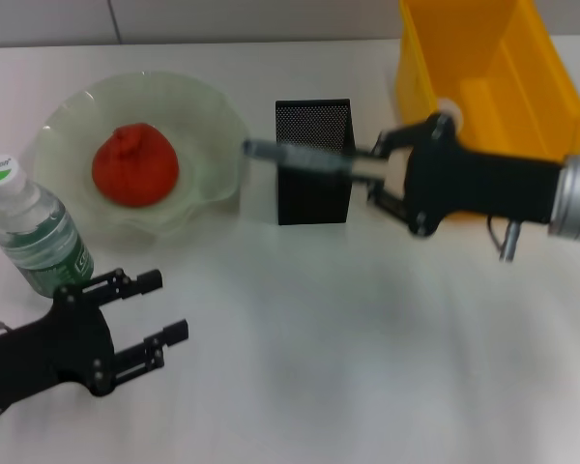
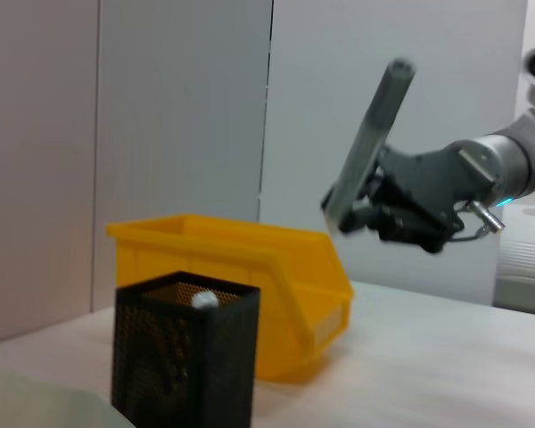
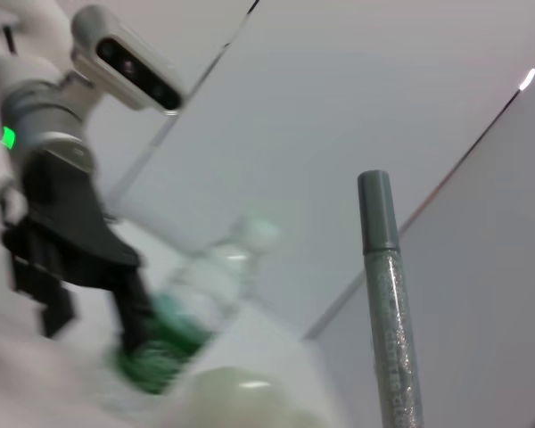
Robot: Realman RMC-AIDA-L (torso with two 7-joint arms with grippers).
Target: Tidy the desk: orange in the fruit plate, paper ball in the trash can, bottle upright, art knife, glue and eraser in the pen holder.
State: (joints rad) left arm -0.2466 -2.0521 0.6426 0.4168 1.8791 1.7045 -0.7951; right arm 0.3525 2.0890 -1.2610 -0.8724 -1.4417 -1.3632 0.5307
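The grey tool [image 1: 300, 156] is not yet over the pen holder's opening [image 1: 313, 106] and would miss if released now, so my right gripper should first move about 9 cm across, over the pen holder, and about 2 cm up, then let go of it.
The orange [image 1: 135, 165] lies in the pale-green fruit plate [image 1: 211, 121]. The bottle [image 1: 34, 232] stands upright at the left. My right gripper [image 1: 377, 172] is shut on a grey pen-shaped tool [image 1: 300, 156], which may be the art knife or the glue. It holds the tool tilted, higher than the black mesh pen holder [image 1: 313, 188] but not yet over its opening. In the left wrist view the tool [image 2: 371, 143] points up and away from the holder [image 2: 183, 361], which has a pale rounded tip [image 2: 203, 300] showing inside. A white paper ball [image 1: 448, 108] lies in the yellow trash can [image 1: 522, 87]. My left gripper [image 1: 164, 307] is open and empty by the bottle. The eraser is not in view.
The trash can stands just behind the right arm, close to the pen holder. The fruit plate sits to the left of the holder. Bare white table lies in front of them.
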